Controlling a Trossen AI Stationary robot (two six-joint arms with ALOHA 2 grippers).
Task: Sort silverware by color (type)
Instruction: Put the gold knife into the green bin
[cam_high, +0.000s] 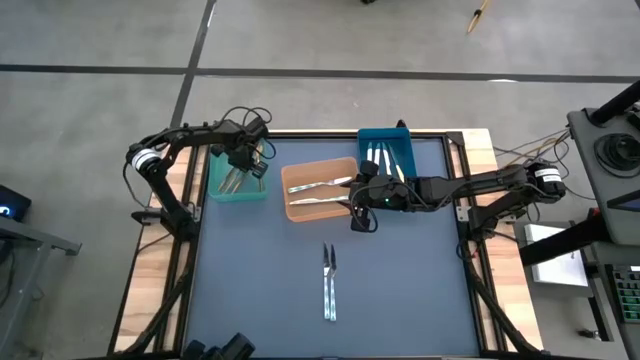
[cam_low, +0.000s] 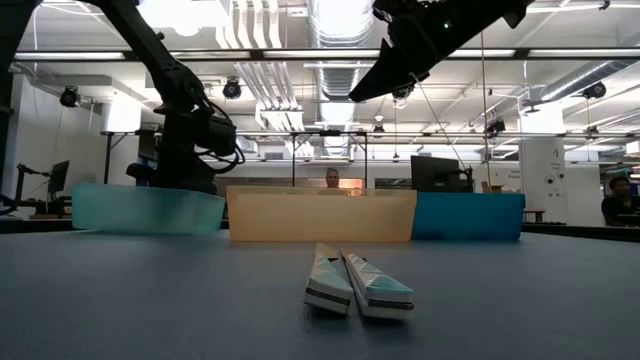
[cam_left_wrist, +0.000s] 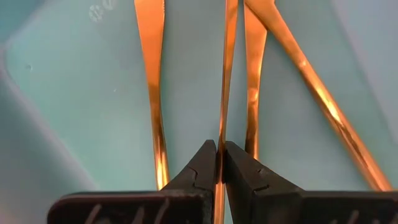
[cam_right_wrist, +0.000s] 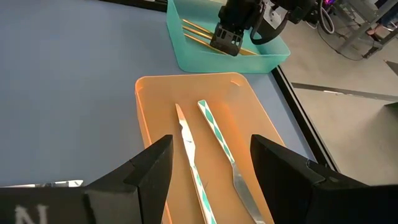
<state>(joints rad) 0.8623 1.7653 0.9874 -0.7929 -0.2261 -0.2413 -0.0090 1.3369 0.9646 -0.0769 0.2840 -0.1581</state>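
The gold piece is low inside the teal bin, next to pieces on the bottom of the bin, so the robot's left gripper should release the gold piece.
My left gripper points down into the teal bin and is shut on one gold piece. Three more gold pieces lie flat on the bin floor. My right gripper hovers open and empty over the right end of the orange bin, where two silver pieces lie flat. The blue bin holds several pieces. Two more silver pieces lie side by side on the mat nearer the near edge, also seen in the low view. My left gripper pinches the gold piece's thin shaft between its two fingertips, coming from above into the teal bin. The piece stands on edge and runs on away from the fingers, along them. Whether it is clear of the bin floor does not show.
The three bins stand in a row along the far side of the blue mat: teal on the left, orange in the middle, blue on the right. The mat's near half is bare apart from the two pieces. Wooden table edges and black frame rails border the mat.
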